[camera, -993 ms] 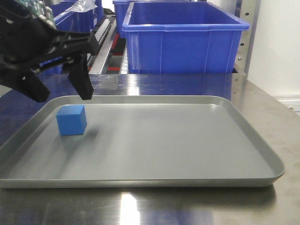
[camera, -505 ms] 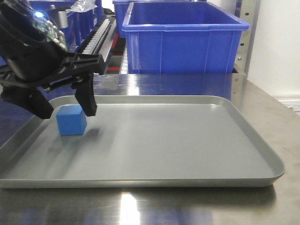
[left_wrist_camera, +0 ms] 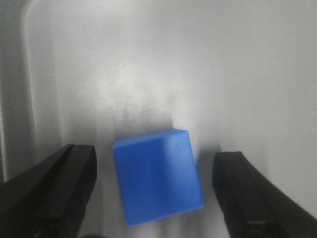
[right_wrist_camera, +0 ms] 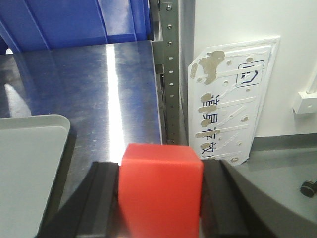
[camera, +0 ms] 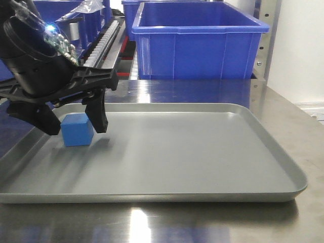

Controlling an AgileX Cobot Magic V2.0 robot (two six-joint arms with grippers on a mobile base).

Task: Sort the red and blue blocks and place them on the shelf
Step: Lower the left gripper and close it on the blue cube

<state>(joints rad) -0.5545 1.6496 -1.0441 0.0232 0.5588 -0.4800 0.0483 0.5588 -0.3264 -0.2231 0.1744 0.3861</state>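
Next, my left gripper grabs the blue block (camera: 77,129) by its opposite sides to sort it onto the shelf.
A blue block (camera: 77,129) sits at the left of the grey metal tray (camera: 202,162). My left gripper (camera: 75,124) is open and lowered around it, one finger on each side. In the left wrist view the blue block (left_wrist_camera: 157,176) lies between the two black fingers (left_wrist_camera: 59,193) with gaps on both sides, and the gripper's own midpoint (left_wrist_camera: 156,198) is on the block. My right gripper (right_wrist_camera: 161,198) is shut on a red block (right_wrist_camera: 159,191) and holds it above the steel table's right edge. The right gripper is out of the front view.
A large blue bin (camera: 197,43) stands behind the tray, with more blue bins (camera: 76,20) at the back left. The steel table (right_wrist_camera: 89,84) ends at a slotted metal post (right_wrist_camera: 171,74). A white panel (right_wrist_camera: 233,94) leans beyond it. The tray's corner (right_wrist_camera: 29,163) shows at left.
My left gripper has come down from above the blue block until its open fingers stand on either side of it. The block has not moved.
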